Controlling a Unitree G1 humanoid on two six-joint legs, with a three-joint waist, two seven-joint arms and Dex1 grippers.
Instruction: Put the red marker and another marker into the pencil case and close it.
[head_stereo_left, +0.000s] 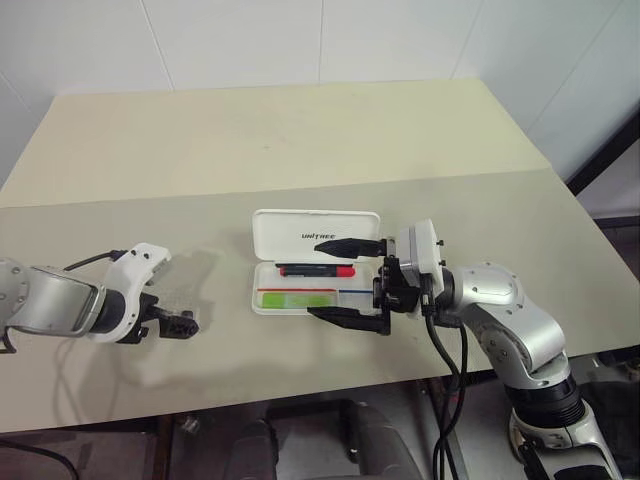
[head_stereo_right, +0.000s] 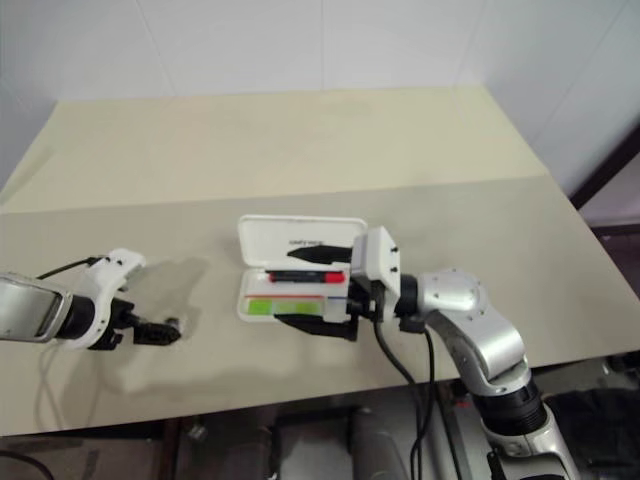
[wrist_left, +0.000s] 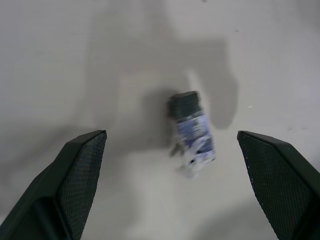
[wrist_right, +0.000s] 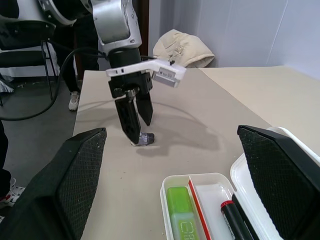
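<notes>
The small dark eraser's pale label (wrist_left: 194, 131) is right beside my fingers, so my left gripper should close on the eraser.
The white pencil case (head_stereo_left: 290, 226) lies open at the table's middle, its lid with dark lettering tipped back. Inside, the red marker (head_stereo_left: 316, 270) lies along the back compartment. The light green marker (head_stereo_left: 296, 299) rests in the front one. My right gripper (head_stereo_left: 314, 279) is open and points left, level. One finger reaches over the lid and the other along the case's front edge, holding nothing. The right wrist view shows the green marker (wrist_right: 181, 210) and red marker (wrist_right: 234, 218) in the tray. My left gripper (head_stereo_left: 182, 323) hangs open, pointing down, well left of the case.
A small dark eraser in a blue-and-white sleeve (wrist_left: 193, 131) lies on the table under my left gripper, also seen as a small dark block (wrist_right: 146, 139) in the right wrist view. The table's front edge (head_stereo_left: 300, 392) runs close below both arms. Bare tabletop stretches behind the case.
</notes>
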